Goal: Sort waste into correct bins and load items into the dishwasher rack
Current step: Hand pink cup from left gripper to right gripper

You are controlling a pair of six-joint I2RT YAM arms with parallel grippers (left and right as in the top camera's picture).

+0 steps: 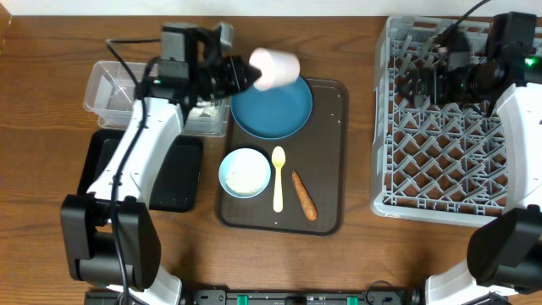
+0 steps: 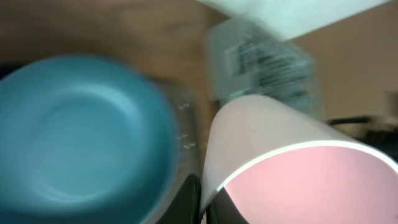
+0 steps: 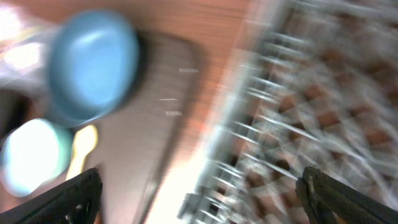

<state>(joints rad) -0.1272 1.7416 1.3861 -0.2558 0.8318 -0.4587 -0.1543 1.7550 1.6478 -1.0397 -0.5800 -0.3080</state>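
The robot's right gripper will next grab the pink cup around its closed base end [image 1: 292, 68], opposite the held rim of the cup, and the cup will then be loaded open end first into the rack [image 1: 449, 152].
My left gripper [image 1: 246, 74] is shut on the rim of the pink cup [image 1: 275, 69] and holds it on its side above the far edge of the dark blue plate [image 1: 272, 106]. The left wrist view shows the cup [image 2: 292, 168] and the plate [image 2: 81, 130]. The light blue bowl [image 1: 245, 173] with white rice, the pale yellow spoon [image 1: 278, 178] and the orange carrot stick [image 1: 304, 195] lie on the brown tray [image 1: 334, 161]. My right gripper [image 1: 412, 82] is open and empty above the far left part of the grey rack [image 1: 449, 152].
The clear tub [image 1: 114, 89] stands at the back left, the black tray [image 1: 178, 182] in front of it, under my left arm. The right wrist view is blurred and shows the rack [image 3: 311, 106], the plate [image 3: 93, 62] and the bowl [image 3: 34, 155].
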